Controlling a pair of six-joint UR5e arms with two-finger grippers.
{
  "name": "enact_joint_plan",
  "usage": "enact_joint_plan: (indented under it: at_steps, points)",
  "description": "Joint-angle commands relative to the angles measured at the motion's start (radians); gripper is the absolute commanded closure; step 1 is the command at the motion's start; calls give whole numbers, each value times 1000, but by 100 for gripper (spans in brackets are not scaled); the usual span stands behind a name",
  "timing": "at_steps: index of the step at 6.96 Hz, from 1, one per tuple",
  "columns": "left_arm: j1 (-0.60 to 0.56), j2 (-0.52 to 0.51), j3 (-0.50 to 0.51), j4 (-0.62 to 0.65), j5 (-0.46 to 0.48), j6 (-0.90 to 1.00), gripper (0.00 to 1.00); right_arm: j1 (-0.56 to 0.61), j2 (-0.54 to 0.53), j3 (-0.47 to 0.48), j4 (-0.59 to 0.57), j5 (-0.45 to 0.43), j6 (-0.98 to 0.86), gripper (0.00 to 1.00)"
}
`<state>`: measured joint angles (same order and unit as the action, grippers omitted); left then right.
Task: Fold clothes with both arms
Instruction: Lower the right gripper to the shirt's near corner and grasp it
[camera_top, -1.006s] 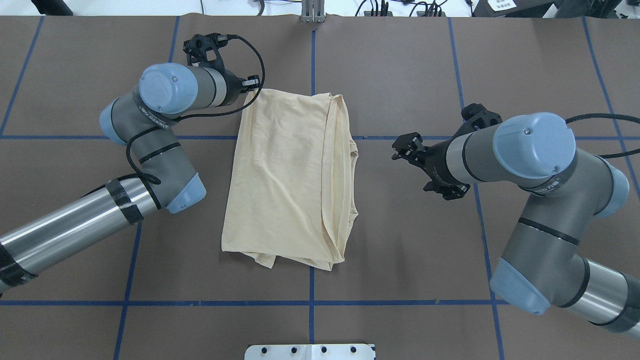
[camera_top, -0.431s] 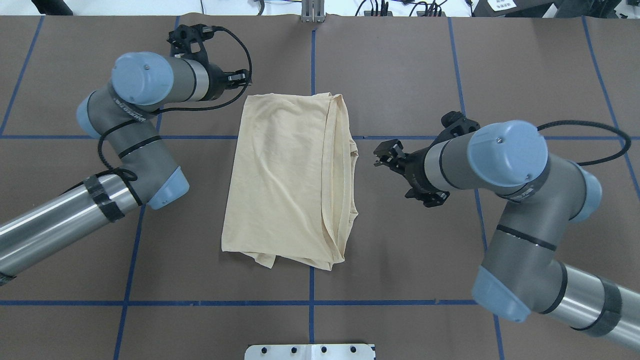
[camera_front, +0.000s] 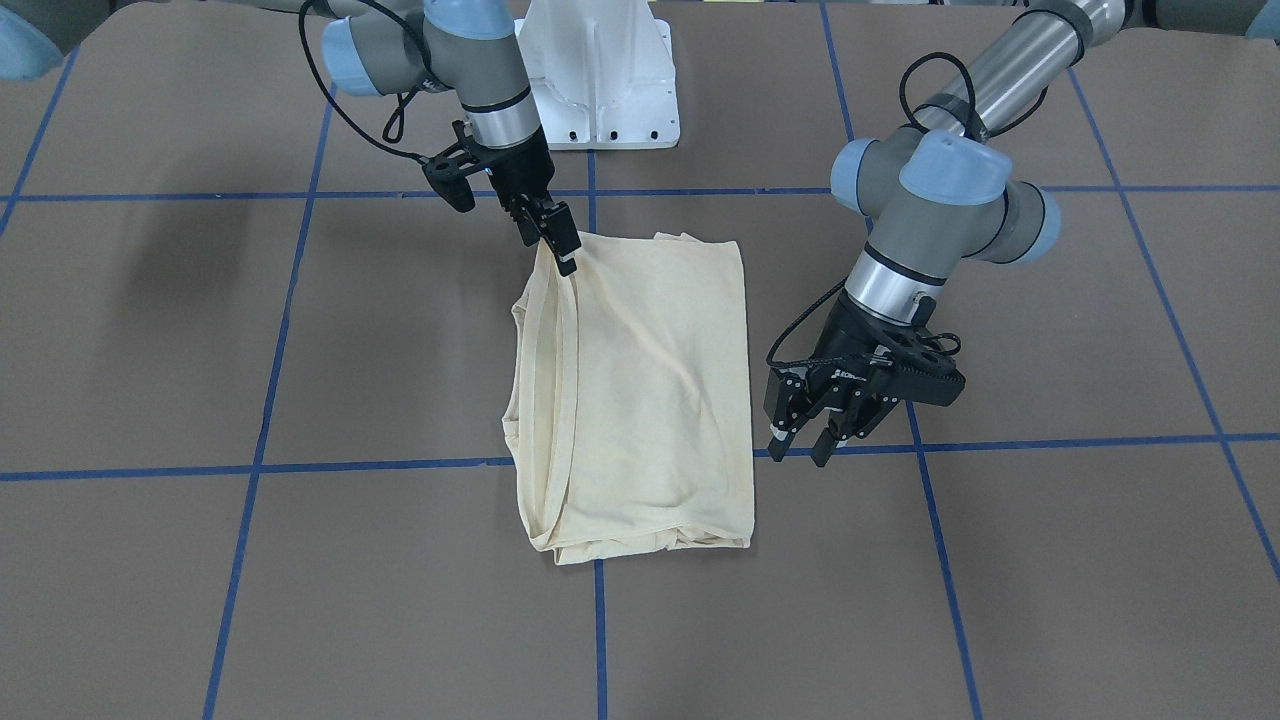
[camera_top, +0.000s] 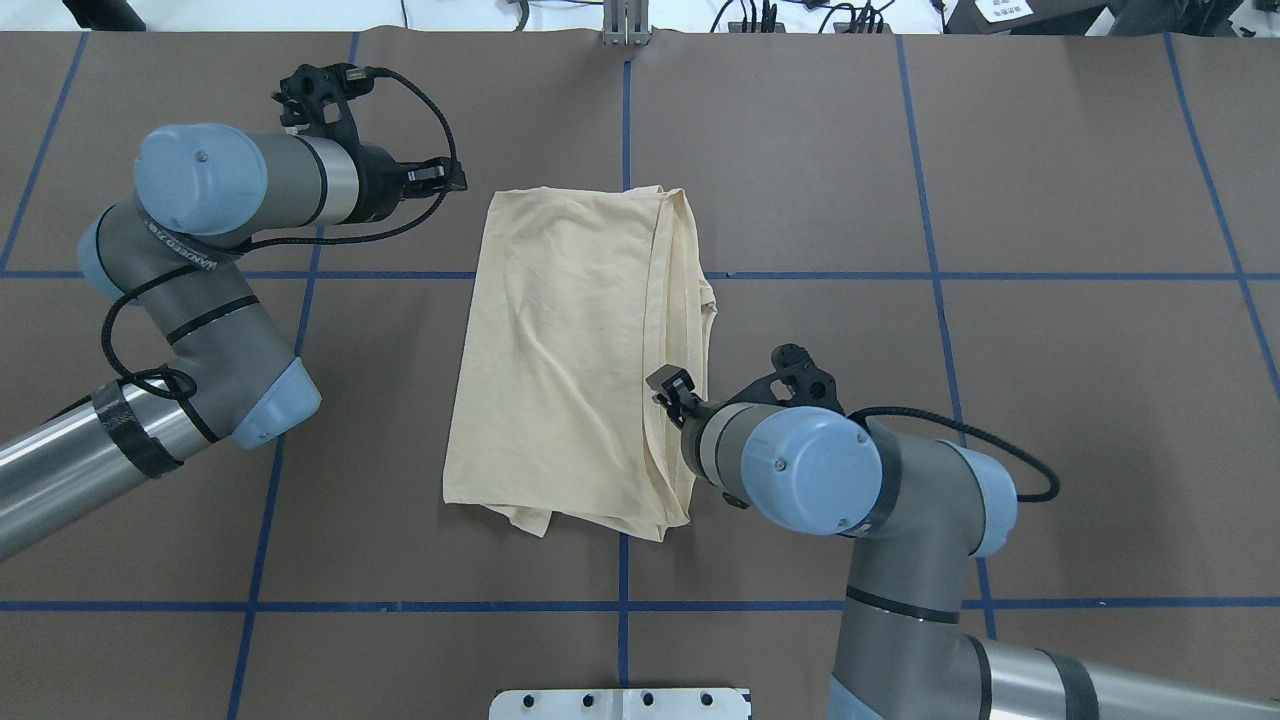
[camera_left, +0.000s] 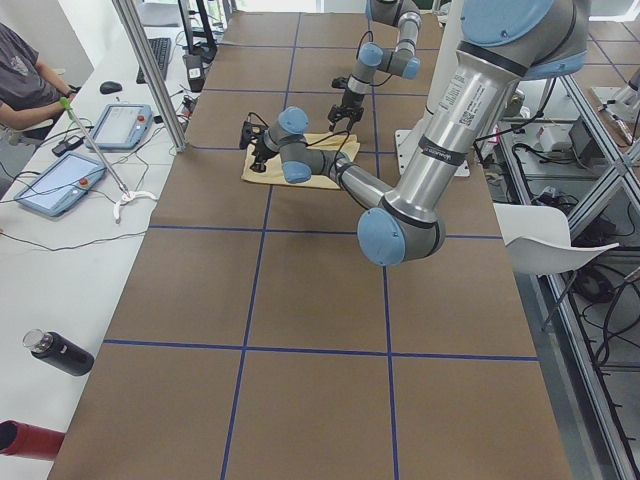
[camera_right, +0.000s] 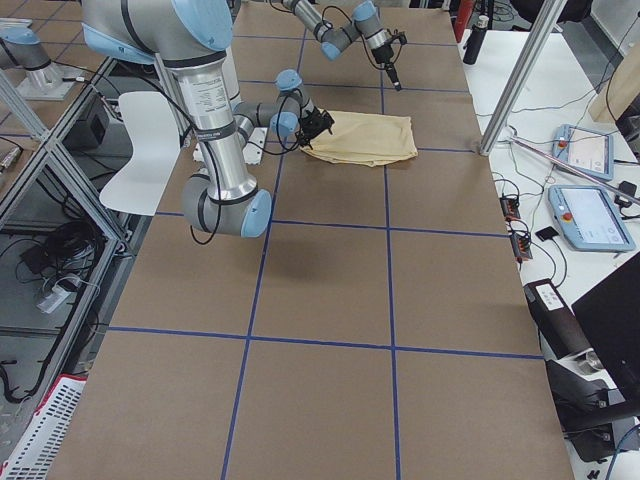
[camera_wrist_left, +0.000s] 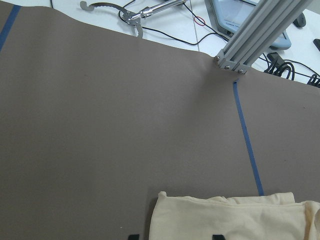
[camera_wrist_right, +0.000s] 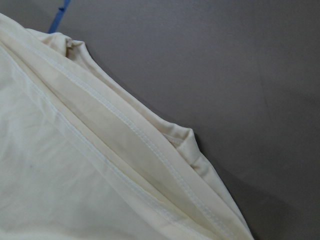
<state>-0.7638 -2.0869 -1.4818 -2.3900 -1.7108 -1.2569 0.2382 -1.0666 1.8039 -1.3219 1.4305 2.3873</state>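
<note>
My right gripper's fingers sit inward over the hems, so it first shifts toward the robot's base, then closes on the shirt's corner (camera_front: 543, 244).
The pale cream-yellow shirt (camera_top: 560, 350) lies folded lengthwise in a long rectangle at the table's middle, print hidden. Its layered hems run along the side facing my right arm (camera_wrist_right: 150, 150). My right gripper (camera_top: 672, 385) is low over that edge, toward the end nearer the robot's base (camera_front: 565, 255). I see its fingers edge-on, and they are wide open. My left gripper (camera_front: 798, 447) hangs open and empty beside the shirt's other long edge, near the far corner (camera_top: 440, 177). Two black fingertips (camera_wrist_left: 132, 236) frame that corner of the shirt (camera_wrist_left: 235, 220).
The brown table cover (camera_top: 900, 150) carries a grid of blue tape lines. The white pedestal base (camera_front: 600, 80) stands at the robot's side. A metal post (camera_wrist_left: 235, 60) rises at the far edge. A person (camera_left: 20, 80) sits at a side bench with tablets.
My right arm swung in from the right and now sits at the shirt's right edge. My left arm drew back leftwards from the far-left corner. The shirt's shape is unchanged.
</note>
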Motion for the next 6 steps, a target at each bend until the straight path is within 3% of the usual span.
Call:
enact_joint_plan:
  at_steps: [1, 6]
  points:
    - [0, 1, -3, 0, 0, -3, 42, -43, 8, -9, -49, -25, 64, 1]
    - [6, 1, -3, -2, 0, -52, 42, -57, 14, -15, -66, -25, 93, 5]
